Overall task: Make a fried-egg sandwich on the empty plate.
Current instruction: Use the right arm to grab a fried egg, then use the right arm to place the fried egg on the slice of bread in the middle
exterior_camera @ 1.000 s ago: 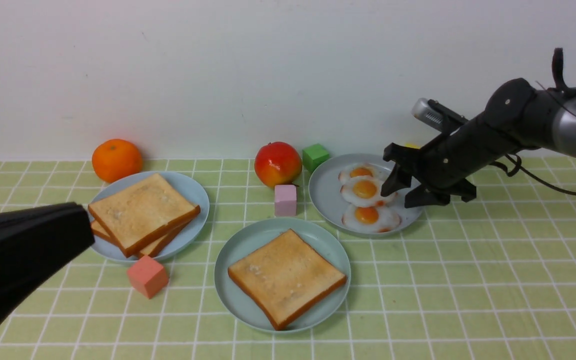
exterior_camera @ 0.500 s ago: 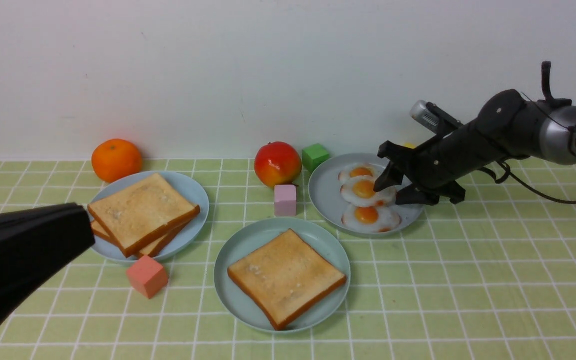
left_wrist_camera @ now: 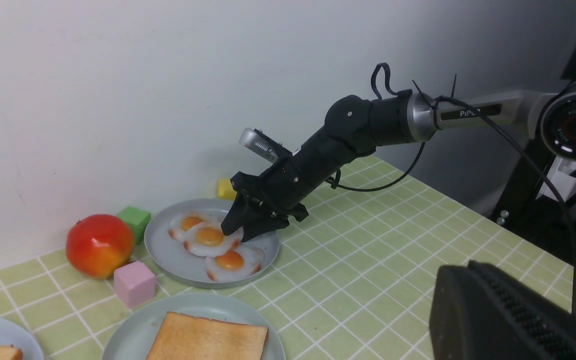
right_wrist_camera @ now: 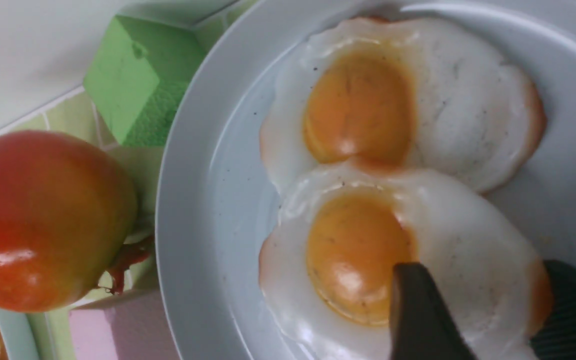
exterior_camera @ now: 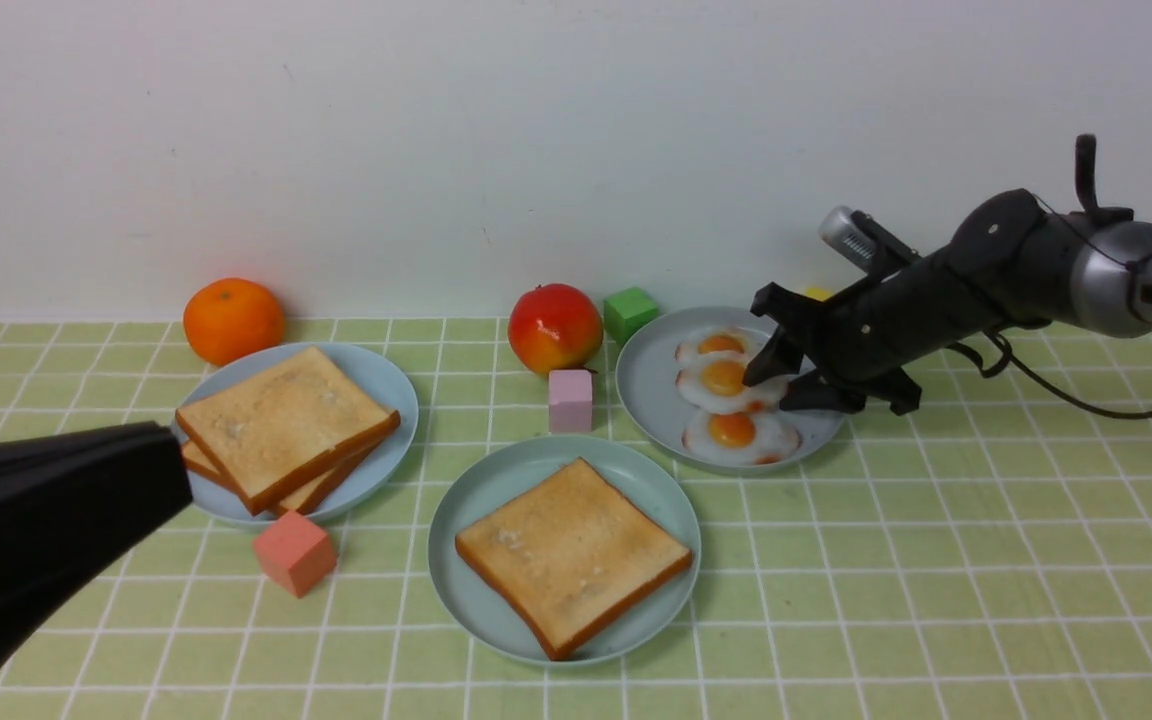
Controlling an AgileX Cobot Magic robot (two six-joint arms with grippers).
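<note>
Next, my right gripper grabs the middle fried egg (exterior_camera: 722,379) by the edge of its white (exterior_camera: 772,386), to fill the sandwich.
The mint-green plate (exterior_camera: 456,520) sits front centre with one toast slice (exterior_camera: 572,552) on it. Two more toast slices (exterior_camera: 281,420) are stacked on the light blue plate (exterior_camera: 386,390) at the left. Three fried eggs lie on the grey-blue plate (exterior_camera: 651,390). My right gripper (exterior_camera: 779,388) is open and low over that plate. Its fingers straddle the right edge of the middle egg (exterior_camera: 721,380). In the right wrist view the gripper (right_wrist_camera: 493,320) has one finger on the white of that egg (right_wrist_camera: 368,260) and one at its rim. My left gripper (exterior_camera: 171,470) hangs at the front left, shut and empty, also in the left wrist view (left_wrist_camera: 468,267).
An orange (exterior_camera: 233,320), a red apple (exterior_camera: 556,328), a green cube (exterior_camera: 631,313) and a yellow cube (exterior_camera: 821,293) stand along the back wall. A pink cube (exterior_camera: 571,400) sits between the plates. A salmon cube (exterior_camera: 294,552) lies in front of the light blue plate.
My right gripper has come down and to the left, from just above the plate's right rim onto the middle egg's edge. The left arm has sunk slightly.
</note>
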